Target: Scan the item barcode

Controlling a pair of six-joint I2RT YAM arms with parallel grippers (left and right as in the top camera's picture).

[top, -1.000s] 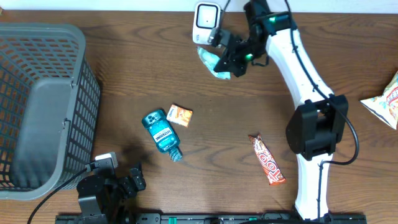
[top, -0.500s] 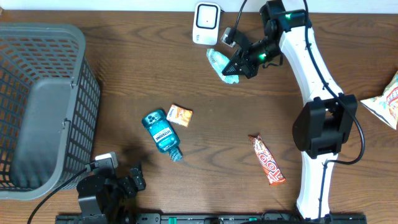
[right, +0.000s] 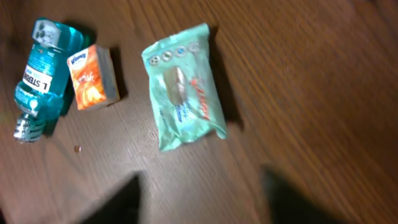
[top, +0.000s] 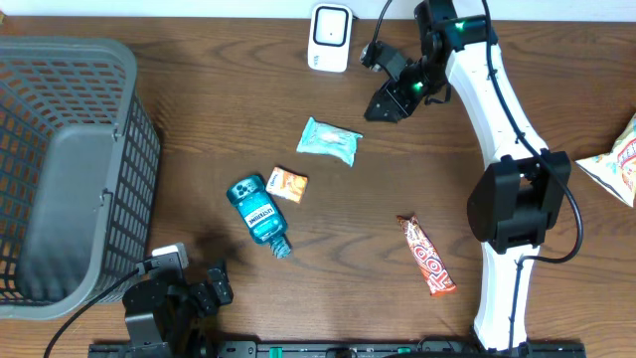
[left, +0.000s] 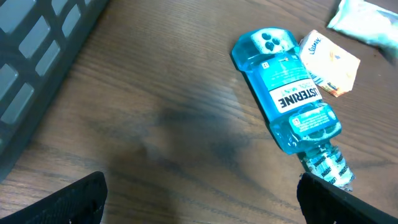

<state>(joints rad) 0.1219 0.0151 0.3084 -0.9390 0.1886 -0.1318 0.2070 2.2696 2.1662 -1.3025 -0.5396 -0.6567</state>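
Note:
My right gripper grabs the wipes packet's end opposite its round icons next, to leave the packet's body uncovered to scan the barcode.
The item, a pale green wipes packet (top: pixel 329 141), lies flat and alone on the wooden table; the right wrist view shows the packet (right: pixel 183 87) below the camera. The white barcode scanner (top: pixel 328 37) stands at the table's far edge. My right gripper (top: pixel 381 102) hovers just right of the scanner, above and to the right of the packet, open with nothing between its blurred fingers (right: pixel 118 202). My left gripper (top: pixel 217 286) rests low at the front left, open wide and empty (left: pixel 199 208).
A teal mouthwash bottle (top: pixel 256 212) and a small orange tissue pack (top: pixel 289 184) lie mid-table, left of the packet. A candy bar (top: pixel 427 257) lies front right, a snack bag (top: pixel 616 159) at the right edge. A grey basket (top: pixel 60 169) fills the left side.
My right gripper carried the packet away from the scanner, then opened; the packet dropped to the table below and left of it. The left arm has not moved.

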